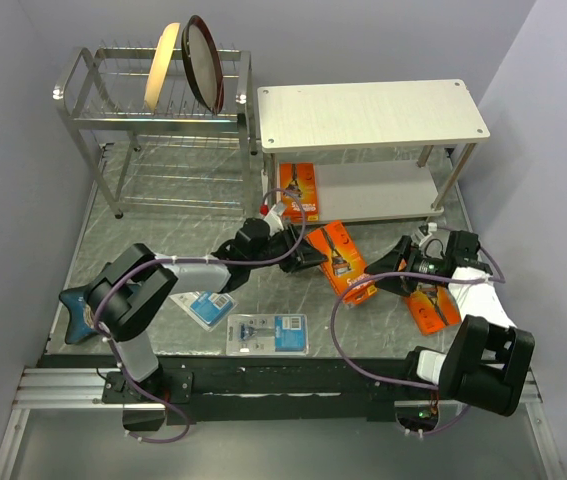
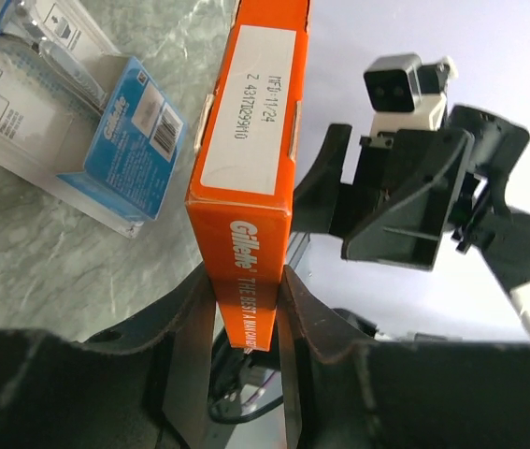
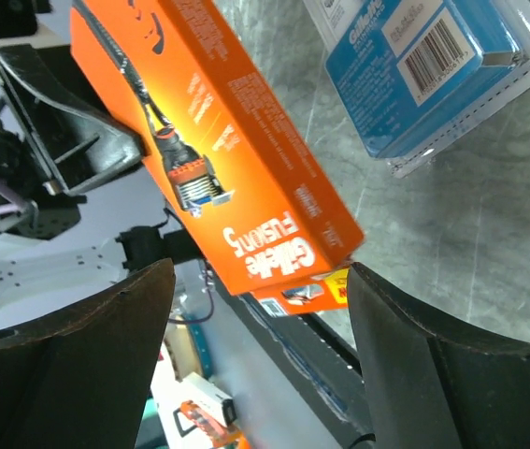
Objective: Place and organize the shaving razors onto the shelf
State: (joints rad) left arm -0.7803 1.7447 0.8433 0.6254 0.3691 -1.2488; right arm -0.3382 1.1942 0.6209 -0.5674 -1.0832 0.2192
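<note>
The right gripper grabs the orange razor pack by its near end (image 1: pixel 360 291) next, so the pack's far end stays free to enter the shelf (image 1: pixel 368 110).
My left gripper (image 1: pixel 308 255) is shut on the edge of an orange razor pack (image 1: pixel 340 258) and holds it over the table; the left wrist view shows the pack (image 2: pixel 246 122) pinched between the fingers (image 2: pixel 190 346). My right gripper (image 1: pixel 378 275) is open, its jaws wide on either side of that pack's near end (image 3: pixel 218 159). A second orange pack (image 1: pixel 433 305) lies under the right arm. A third (image 1: pixel 298 190) stands on the lower board of the white shelf (image 1: pixel 368 110). Two blue-and-clear packs (image 1: pixel 268 333) (image 1: pixel 208 305) lie at the front.
A chrome dish rack (image 1: pixel 113 120) with two plates (image 1: pixel 203 60) stands at the back left, next to the shelf. A blue pack shows in the left wrist view (image 2: pixel 129 140) and in the right wrist view (image 3: pixel 433 65). Grey walls close in both sides.
</note>
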